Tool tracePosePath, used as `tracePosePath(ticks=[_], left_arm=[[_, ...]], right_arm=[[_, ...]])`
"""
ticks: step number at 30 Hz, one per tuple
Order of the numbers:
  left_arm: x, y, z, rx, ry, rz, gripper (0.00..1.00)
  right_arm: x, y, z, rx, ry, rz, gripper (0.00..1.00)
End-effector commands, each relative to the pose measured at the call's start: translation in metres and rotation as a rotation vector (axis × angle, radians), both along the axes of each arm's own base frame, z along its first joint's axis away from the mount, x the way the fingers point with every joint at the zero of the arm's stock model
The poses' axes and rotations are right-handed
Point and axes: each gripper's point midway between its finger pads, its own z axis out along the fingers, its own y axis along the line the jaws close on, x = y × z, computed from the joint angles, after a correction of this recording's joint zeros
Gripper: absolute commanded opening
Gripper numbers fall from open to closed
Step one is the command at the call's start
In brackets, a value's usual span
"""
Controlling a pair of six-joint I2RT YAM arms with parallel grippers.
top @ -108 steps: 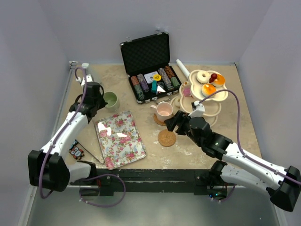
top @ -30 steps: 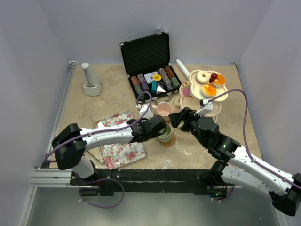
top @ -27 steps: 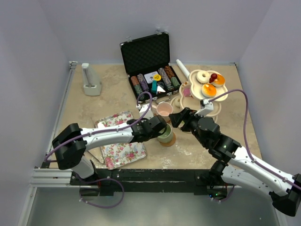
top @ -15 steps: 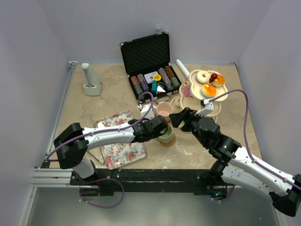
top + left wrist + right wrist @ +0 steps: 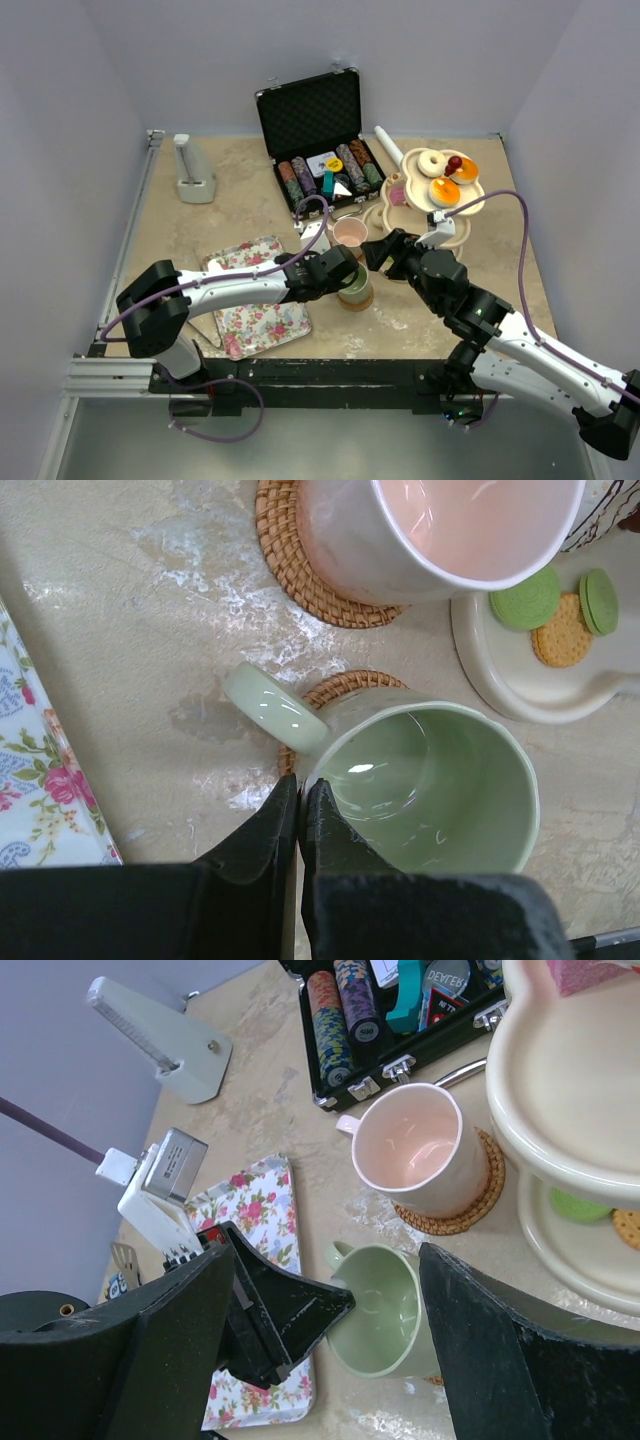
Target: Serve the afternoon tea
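I should let go of the green cup with my left gripper, since the cup's base sits down inside the edge of the wicker coaster.
The green cup point(image 5: 352, 283) is over a wicker coaster point(image 5: 340, 685), somewhat tilted; I cannot tell if it rests on it. My left gripper point(image 5: 338, 275) is shut on its rim beside the handle, seen close in the left wrist view point(image 5: 298, 810). The pink cup point(image 5: 350, 233) stands on its own coaster just behind. The cream three-tier stand point(image 5: 470, 205) at the right holds a donut point(image 5: 432, 162) and small cakes on top, with a green macaron point(image 5: 530, 598) on the bottom tier. My right gripper point(image 5: 378, 250) hovers open and empty above both cups point(image 5: 328, 1260).
An open black case of poker chips point(image 5: 320, 150) stands at the back centre. The floral tray point(image 5: 255, 295) lies left of the green cup, under my left arm. A white dispenser-like object point(image 5: 193, 170) is at the back left.
Since 3.6 s ago my left arm has carried the green cup from the back left to the coaster in front of the pink cup. Over the last second almost nothing moved.
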Motion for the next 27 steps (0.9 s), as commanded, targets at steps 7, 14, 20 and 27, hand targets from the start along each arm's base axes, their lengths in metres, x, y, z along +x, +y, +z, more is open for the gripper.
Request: tracePosePath(ticks=[7,14,20,27], left_arm=[[0.0133,-0.0291,0.0336,-0.122,-0.073,0.004,0.06],[0.0137,-0.0306,0.0353,-0.121,-0.079,-0.008,0.13],[0.0138,-0.0322,0.0355,-0.118,-0.079,-0.017,0.19],[0.0153,-0.0339,0.0390,-0.112,-0.090,-0.031,0.28]], right_arm=[[0.0022,-0.0043,0.0080,0.004,-0.027,-0.022,0.79],[0.0017,-0.0061,0.0069,0.002,-0.025,-0.027,0.79],[0.0020,-0.0062,0.0065,0.001,-0.025,-0.028,0.79],[0.0025,-0.0067,0.0047,-0.005,-0.022,-0.033,0.79]])
